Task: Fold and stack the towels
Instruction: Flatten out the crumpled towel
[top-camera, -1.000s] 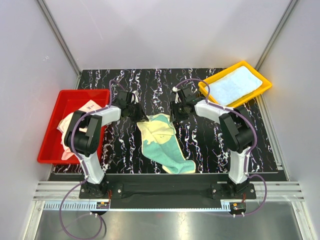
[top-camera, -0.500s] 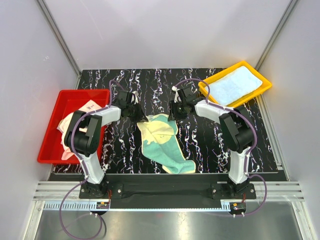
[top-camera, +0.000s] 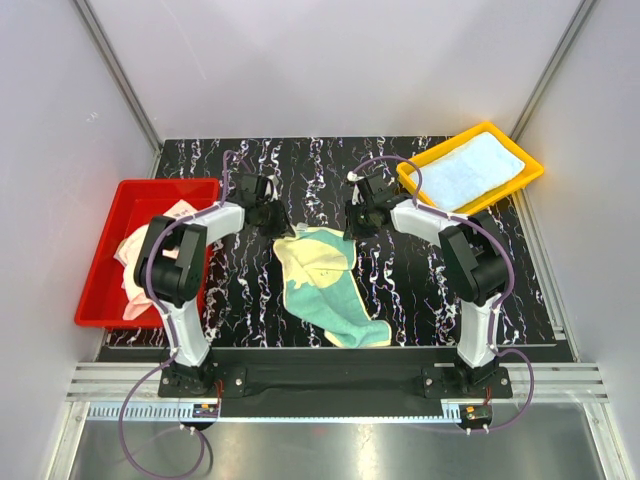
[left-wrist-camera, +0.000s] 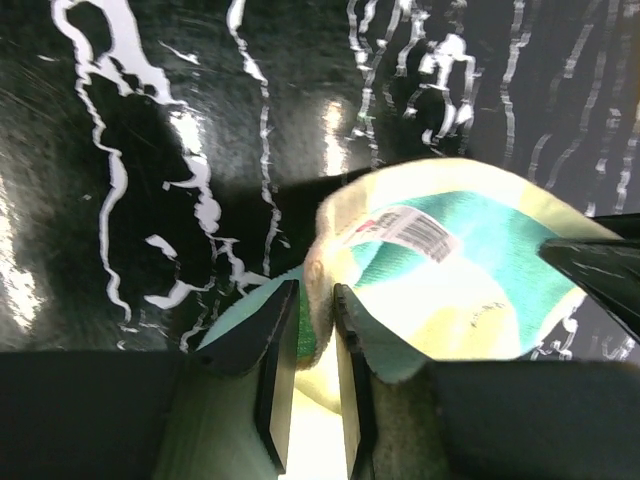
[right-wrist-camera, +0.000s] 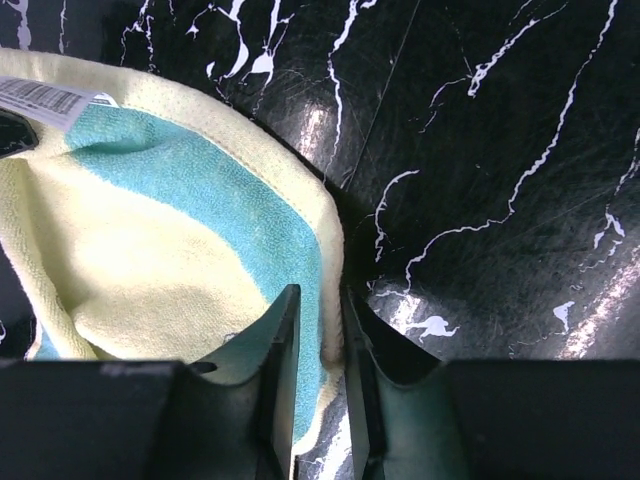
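Note:
My left gripper grabs the towel's far corner near the barcode label next, opposite my right gripper, to spread and fold the towel.
A yellow and teal towel (top-camera: 325, 285) lies crumpled at the middle of the black marbled table. My left gripper (top-camera: 278, 225) is at its far left corner. In the left wrist view the gripper (left-wrist-camera: 315, 290) is open a little, and a fold of the towel (left-wrist-camera: 450, 270) with a barcode label (left-wrist-camera: 400, 230) stands loosely between the jaws. My right gripper (top-camera: 355, 225) is at the far right corner. Its jaws (right-wrist-camera: 322, 295) are narrowly open astride the towel's (right-wrist-camera: 150, 240) yellow hem. A light blue towel (top-camera: 470, 170) lies flat in the yellow tray (top-camera: 530, 165). Peach-pink towels (top-camera: 135, 255) are heaped in the red tray (top-camera: 105, 290).
The red tray is at the table's left edge and the yellow tray at the far right corner. Grey walls close in the left, right and back. Both arm bases are bolted to the near edge.
My left jaws have gone from shut to slightly apart, and the left wrist has drawn back towards the far left. My right jaws have narrowed around the hem.

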